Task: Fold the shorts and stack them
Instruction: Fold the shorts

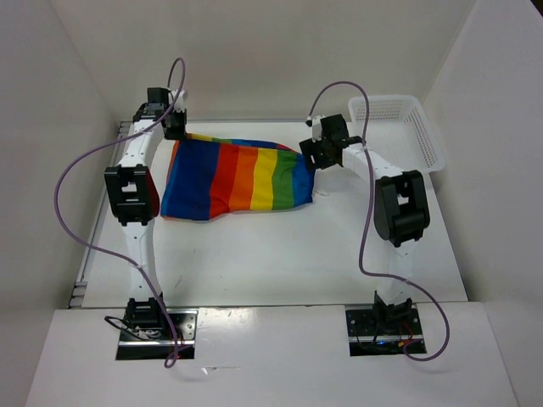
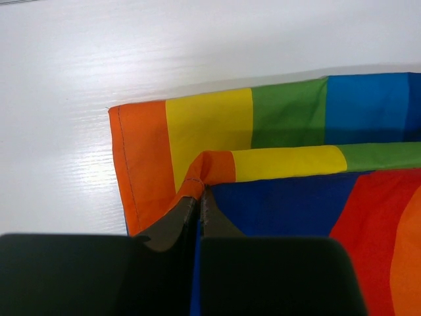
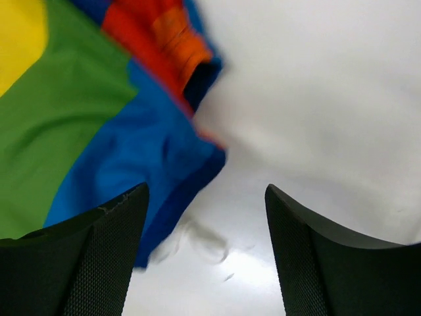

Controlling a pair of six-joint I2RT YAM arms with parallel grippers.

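Note:
The robot's right hand should next grab the corner of the shorts' blue edge [image 1: 309, 166] near the drawstring. Then it can straighten that end of the shorts and fold it over.
The rainbow-striped shorts [image 1: 237, 178] lie spread on the white table, folded over along their far edge. My left gripper [image 1: 176, 127] is at their far left corner. In the left wrist view its jaws [image 2: 199, 194] are shut on a raised fold of orange and blue fabric of the shorts [image 2: 289, 118]. My right gripper [image 1: 316, 157] hangs over the right end of the shorts. In the right wrist view it [image 3: 207, 197] stands open with nothing between its fingers. The blue edge of the shorts [image 3: 99, 118] lies by its left finger, and a thin white drawstring [image 3: 204, 240] shows blurred on the table below.
A white mesh basket [image 1: 407, 127] stands at the back right, just beyond the right arm. White walls close in the table [image 1: 280, 254] at the back and on both sides.

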